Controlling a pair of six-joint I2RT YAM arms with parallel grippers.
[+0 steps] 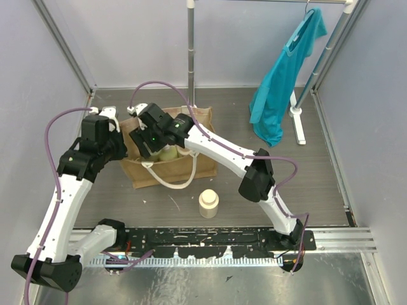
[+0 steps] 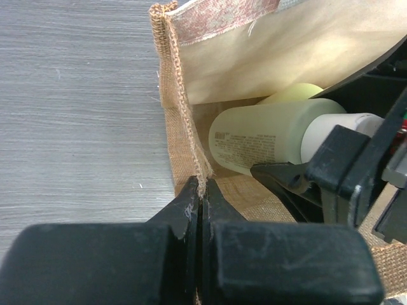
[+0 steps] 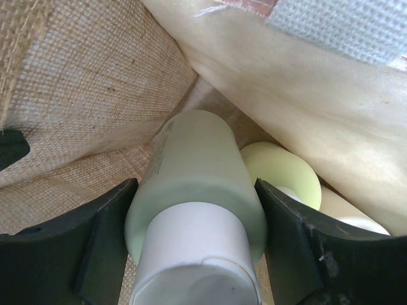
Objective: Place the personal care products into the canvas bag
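My right gripper should bring the pale green bottle lower before it opens. The bottle hangs tilted above the bag's bottom, higher than the yellow-green one, and would fall if I opened now.
The canvas bag [image 1: 172, 171] stands open on the table. My left gripper [image 2: 202, 190] is shut on the frayed burlap rim at the bag's left corner [image 2: 181, 95]; from above it sits at the bag's left edge [image 1: 124, 141]. My right gripper [image 3: 194, 222] reaches down inside the bag [image 3: 82, 82], shut on a pale green bottle with a white cap [image 3: 194, 165], one finger on each side of it. That bottle [image 2: 267, 136] also shows in the left wrist view. A yellow-green bottle [image 3: 283, 171] and a cream one [image 3: 353, 216] lie beside it in the bag. Another cream bottle [image 1: 208, 203] stands on the table in front of the bag.
A teal shirt [image 1: 283, 82] hangs from a rack at the back right, with the rack's foot [image 1: 297, 121] on the table. A vertical pole [image 1: 191, 51] rises just behind the bag. The bag's white rope handle [image 1: 175, 184] droops over its front.
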